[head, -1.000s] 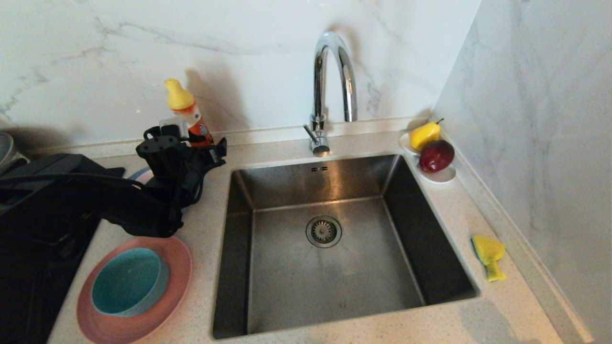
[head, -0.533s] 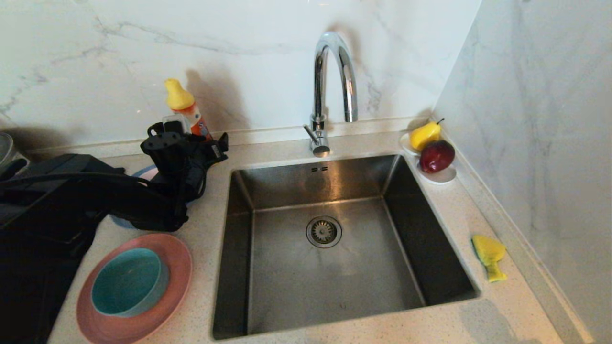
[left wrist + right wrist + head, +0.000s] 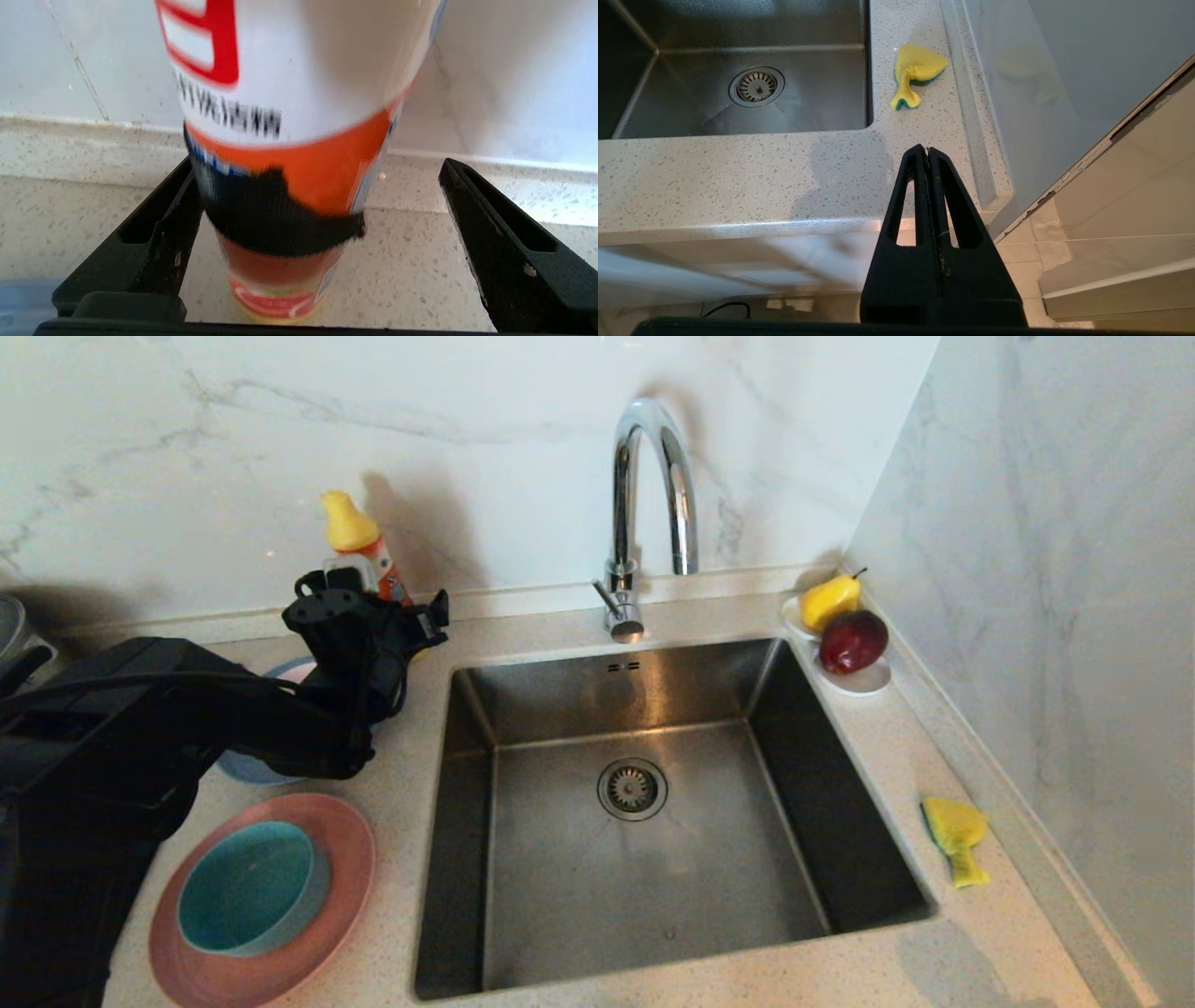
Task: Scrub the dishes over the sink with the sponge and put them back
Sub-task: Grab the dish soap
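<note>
I need to wet the sponge with soap, so next I should pick up the soap bottle with my left gripper by its black mesh band [image 3: 274, 215].
My left gripper [image 3: 378, 602] is open at the back left of the counter, a finger on each side of an orange and white soap bottle with a yellow cap [image 3: 359, 541]. In the left wrist view the bottle [image 3: 289, 116] stands between the open fingers of that gripper [image 3: 317, 163], nearer one of them. A teal bowl [image 3: 247, 887] sits on a salmon-pink plate [image 3: 350, 845] at the front left. A blue-grey plate [image 3: 245, 767] lies mostly hidden under my left arm. The yellow sponge [image 3: 954, 835] [image 3: 917, 70] lies crumpled right of the steel sink [image 3: 560, 887]. My right gripper [image 3: 927, 150] is shut, low before the counter's front edge.
A chrome faucet [image 3: 644, 495] arches over the sink's back rim. A small white dish [image 3: 864, 679] with a yellow pear and a dark red fruit sits at the back right corner. A marble wall [image 3: 1074, 616] closes the right side.
My left arm has reached farther back toward the wall, bringing the open gripper up around the soap bottle and uncovering more of the blue-grey plate. The right gripper has not moved.
</note>
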Robot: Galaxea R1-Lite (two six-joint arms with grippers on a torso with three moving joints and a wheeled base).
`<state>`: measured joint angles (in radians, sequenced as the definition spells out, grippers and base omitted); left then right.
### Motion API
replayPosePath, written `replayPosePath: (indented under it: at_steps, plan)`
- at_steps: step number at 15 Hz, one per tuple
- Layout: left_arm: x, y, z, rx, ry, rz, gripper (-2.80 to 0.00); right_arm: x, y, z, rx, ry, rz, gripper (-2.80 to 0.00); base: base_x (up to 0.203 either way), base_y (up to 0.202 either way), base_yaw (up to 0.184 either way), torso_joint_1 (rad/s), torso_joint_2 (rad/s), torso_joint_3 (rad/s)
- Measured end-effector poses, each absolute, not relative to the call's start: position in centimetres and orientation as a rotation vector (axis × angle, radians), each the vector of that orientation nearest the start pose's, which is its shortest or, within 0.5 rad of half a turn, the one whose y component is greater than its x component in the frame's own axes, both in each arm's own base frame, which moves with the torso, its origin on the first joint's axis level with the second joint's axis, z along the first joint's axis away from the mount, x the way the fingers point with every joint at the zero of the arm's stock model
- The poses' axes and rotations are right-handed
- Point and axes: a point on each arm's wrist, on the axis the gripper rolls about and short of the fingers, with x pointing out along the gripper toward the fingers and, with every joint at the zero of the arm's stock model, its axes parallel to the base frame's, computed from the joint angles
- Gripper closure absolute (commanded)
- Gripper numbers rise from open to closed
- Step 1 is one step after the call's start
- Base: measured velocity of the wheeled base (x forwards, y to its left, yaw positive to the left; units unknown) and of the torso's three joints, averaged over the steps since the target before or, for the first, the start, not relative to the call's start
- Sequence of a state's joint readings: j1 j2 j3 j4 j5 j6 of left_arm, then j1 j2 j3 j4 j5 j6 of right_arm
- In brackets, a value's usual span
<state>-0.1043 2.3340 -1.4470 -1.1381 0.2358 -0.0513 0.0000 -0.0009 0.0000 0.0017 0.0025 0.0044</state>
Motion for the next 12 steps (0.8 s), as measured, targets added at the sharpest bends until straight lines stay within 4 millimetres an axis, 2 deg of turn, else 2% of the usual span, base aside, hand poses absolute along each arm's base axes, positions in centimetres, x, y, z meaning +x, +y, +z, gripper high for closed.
replayPosePath:
  at_steps: [4,5,12]
  plan:
    - [47.6,-4.5,15.6,-0.092,-0.249,0.125,-2.8,-2.3,0.0,7.5,0.004,0.001,0.002,0.0,0.0,0.0,0.0,0.0,0.0,0.0]
    - [47.8,-4.5,15.6,-0.092,-0.252,0.128,0.0,-2.3,0.0,7.5,0.004,0.001,0.003,0.0,0.0,0.0,0.0,0.0,0.0,0.0]
    - [48.3,-4.4,15.5,-0.092,-0.243,0.152,0.0,-2.3,0.0,7.5,0.005,0.001,0.003,0.0,0.0,0.0,0.0,0.0,0.0,0.0]
